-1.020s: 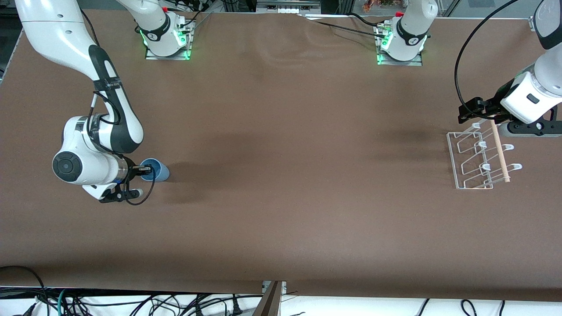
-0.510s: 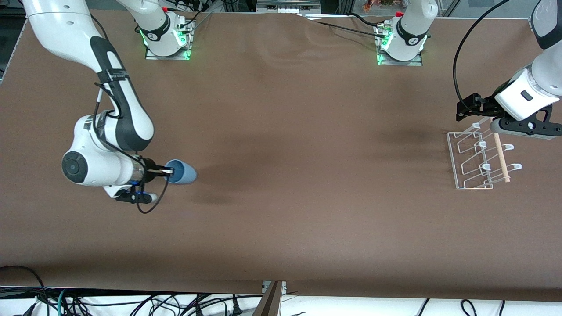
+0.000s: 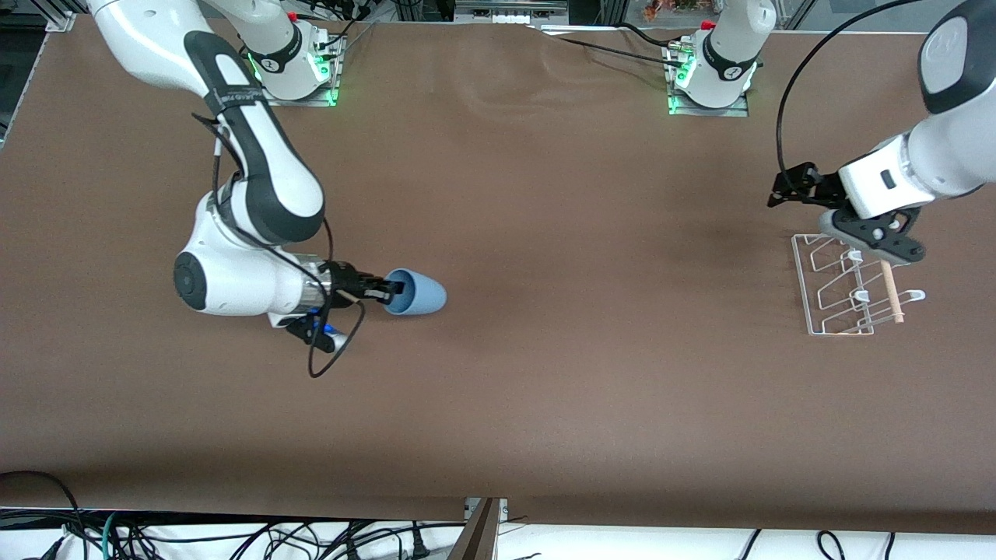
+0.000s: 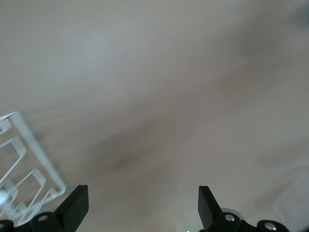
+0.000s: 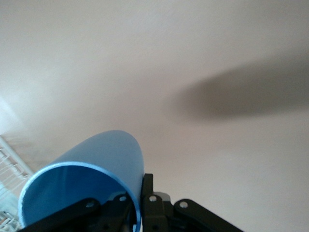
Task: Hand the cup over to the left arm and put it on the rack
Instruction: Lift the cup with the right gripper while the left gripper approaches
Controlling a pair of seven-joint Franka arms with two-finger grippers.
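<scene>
My left gripper picks up the cup (image 3: 416, 293) by its closed base next, to set it on the white wire rack (image 3: 836, 289).
My right gripper (image 3: 387, 292) is shut on the rim of the light-blue cup (image 3: 416, 293), one finger inside and one outside. It holds the cup on its side in the air over the table's middle part, toward the right arm's end. In the right wrist view the cup (image 5: 91, 179) fills the lower corner, pinched at the gripper (image 5: 141, 205). My left gripper (image 3: 782, 189) is open and empty in the air beside the white wire rack (image 3: 836, 289). In the left wrist view the gripper (image 4: 143, 205) shows wide-apart fingers and a corner of the rack (image 4: 29, 174).
The two arm bases (image 3: 292, 66) (image 3: 712, 74) stand at the table's edge farthest from the front camera. A light wooden dowel (image 3: 889, 288) runs along the rack. Cables hang below the table's near edge.
My right arm has carried the cup off the table and toward the table's middle. My left gripper has moved only a little.
</scene>
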